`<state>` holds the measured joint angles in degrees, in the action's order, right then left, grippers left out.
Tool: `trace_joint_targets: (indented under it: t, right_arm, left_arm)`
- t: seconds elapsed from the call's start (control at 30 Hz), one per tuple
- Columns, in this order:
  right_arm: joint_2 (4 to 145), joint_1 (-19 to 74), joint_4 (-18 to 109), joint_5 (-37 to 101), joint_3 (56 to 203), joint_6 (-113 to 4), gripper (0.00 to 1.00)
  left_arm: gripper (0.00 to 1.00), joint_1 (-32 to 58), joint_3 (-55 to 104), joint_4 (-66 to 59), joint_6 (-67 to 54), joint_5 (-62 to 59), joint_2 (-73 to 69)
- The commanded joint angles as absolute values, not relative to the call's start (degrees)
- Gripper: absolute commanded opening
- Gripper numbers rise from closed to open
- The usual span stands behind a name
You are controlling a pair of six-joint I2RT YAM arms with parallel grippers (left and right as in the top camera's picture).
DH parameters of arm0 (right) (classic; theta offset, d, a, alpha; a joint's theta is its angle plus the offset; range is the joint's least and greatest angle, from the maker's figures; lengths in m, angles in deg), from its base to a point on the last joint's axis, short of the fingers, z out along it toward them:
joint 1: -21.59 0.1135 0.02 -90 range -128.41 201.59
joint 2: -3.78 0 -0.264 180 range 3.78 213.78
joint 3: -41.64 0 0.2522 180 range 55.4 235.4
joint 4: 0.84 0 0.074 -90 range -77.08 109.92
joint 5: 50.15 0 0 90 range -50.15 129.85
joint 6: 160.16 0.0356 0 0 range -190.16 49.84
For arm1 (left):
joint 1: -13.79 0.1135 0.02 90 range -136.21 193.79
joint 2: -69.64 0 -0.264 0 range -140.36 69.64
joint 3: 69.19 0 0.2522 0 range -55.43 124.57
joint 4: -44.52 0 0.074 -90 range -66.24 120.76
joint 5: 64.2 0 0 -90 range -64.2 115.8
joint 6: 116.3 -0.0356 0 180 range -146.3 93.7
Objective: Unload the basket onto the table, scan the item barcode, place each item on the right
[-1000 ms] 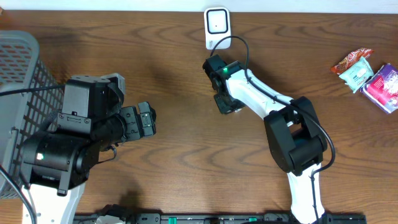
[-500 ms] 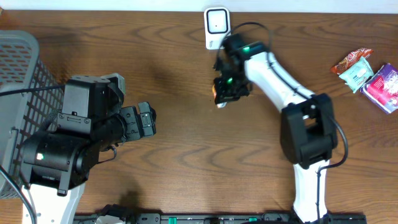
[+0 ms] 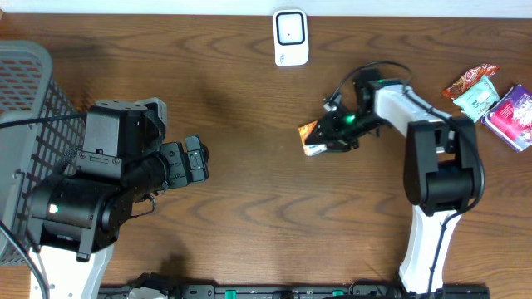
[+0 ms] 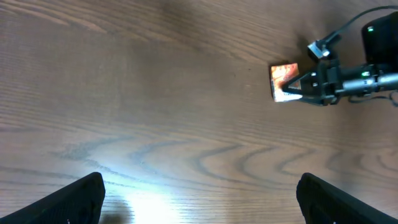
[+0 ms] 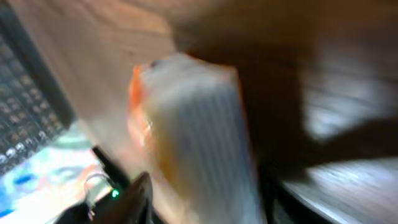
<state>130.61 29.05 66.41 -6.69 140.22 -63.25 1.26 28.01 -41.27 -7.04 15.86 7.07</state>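
My right gripper should take hold of the orange and white packet (image 3: 310, 138) (image 5: 193, 118) by one edge. The rest of the packet then stays uncovered, so its barcode can be scanned.
The item is a small orange and white packet (image 3: 310, 138) on the wooden table, below and to the right of the white scanner (image 3: 291, 37) at the far edge. My right gripper (image 3: 327, 135) reaches in from the right, its tips at the packet's right edge. The left wrist view shows the same packet (image 4: 284, 81) with the right gripper (image 4: 298, 88) against it. In the blurred right wrist view the packet (image 5: 193, 118) fills the space between jaws that stand apart. My left gripper (image 3: 198, 160) hangs wide open over bare wood, far left of the packet.
A grey mesh basket (image 3: 25, 91) stands at the left edge beside the left arm. Three more snack packets (image 3: 486, 100) lie at the far right. Bare wood (image 4: 186, 124) lies under the left gripper (image 4: 211, 205).
The right arm swung from just below the scanner out to the right and toward the table's middle, bringing the packet along. Its jaws went from shut to parted. The left arm stayed still.
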Motion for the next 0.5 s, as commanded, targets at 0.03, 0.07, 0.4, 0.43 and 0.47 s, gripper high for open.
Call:
trace_joint_targets:
  t: [0.03,0.07,0.4,0.43,0.47]
  right_arm:
    - [129.87,26.32,70.74,-3.55,144.24,-63.57,0.56]
    - [129.78,26.28,71.79,-2.45,145.18,-63.57,0.58]
    - [129.8,28.88,73.91,9.9,148.92,-63.64,0.66]
    - [129.8,29.56,73.01,10.0,148.5,-63.62,0.66]
    - [129.8,29.97,72.25,9.98,148.02,-63.6,0.66]
  left_arm:
    - [0.98,1.23,28.16,-41.51,-7.6,16.21,7.05]
    - [0.98,1.23,28.16,-41.51,-7.6,16.23,7.05]
    - [0.98,1.23,28.16,-41.51,-7.6,16.21,7.05]
    - [0.98,1.23,28.16,-41.51,-7.6,16.21,7.05]
    - [0.98,1.23,28.16,-41.51,-7.6,16.21,7.05]
